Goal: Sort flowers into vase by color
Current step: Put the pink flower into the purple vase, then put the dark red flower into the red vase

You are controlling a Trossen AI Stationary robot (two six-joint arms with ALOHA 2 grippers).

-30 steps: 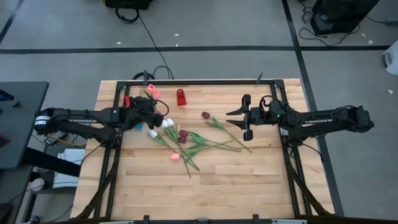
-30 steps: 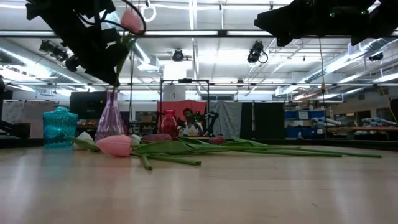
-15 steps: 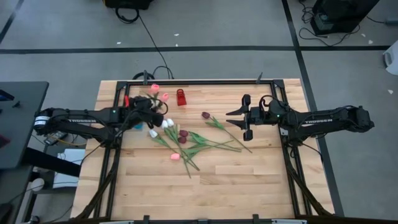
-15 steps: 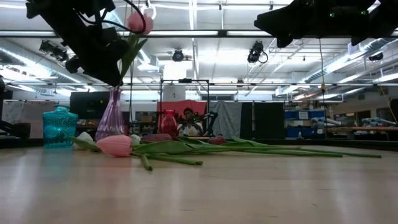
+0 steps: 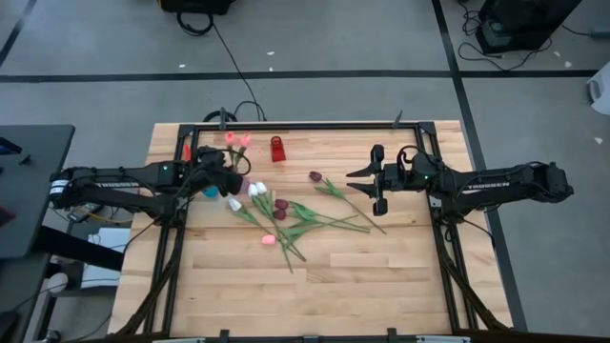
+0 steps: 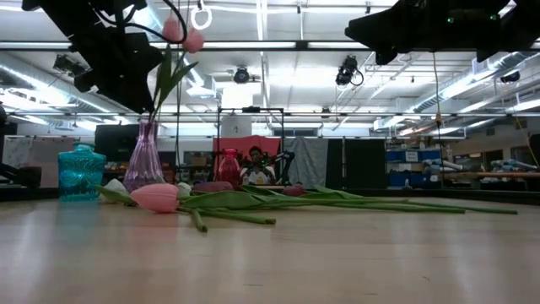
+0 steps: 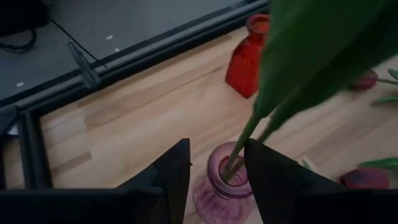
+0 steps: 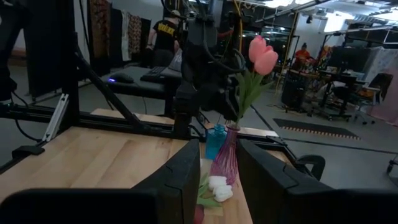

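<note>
My right gripper grabs the maroon tulip's stem below the leaves next, to sort the tulip into the red vase.
Two pink flowers (image 5: 238, 139) stand in the pink glass vase (image 7: 219, 186), heads together (image 6: 184, 34), stems in its neck. My left gripper (image 7: 216, 146) hovers open just above the vase, one finger on either side of the stems, touching nothing. More flowers (image 5: 286, 214), white, maroon and pink, lie in a pile at the table's middle; one pink head (image 6: 155, 197) lies nearest. My right gripper (image 5: 378, 179) waits open and level over the table's right half, facing the vase (image 8: 225, 163).
A red vase (image 5: 277, 149) stands near the far edge, right of the pink one. A teal vase (image 6: 81, 171) stands by the left arm. A black frame (image 5: 305, 125) rims the table. Bare wood lies along the near half.
My left gripper has opened and let go of a pink flower, whose stem now stands in the pink vase beside the other pink one. The gripper has drawn back a little toward the table's left edge and upward.
</note>
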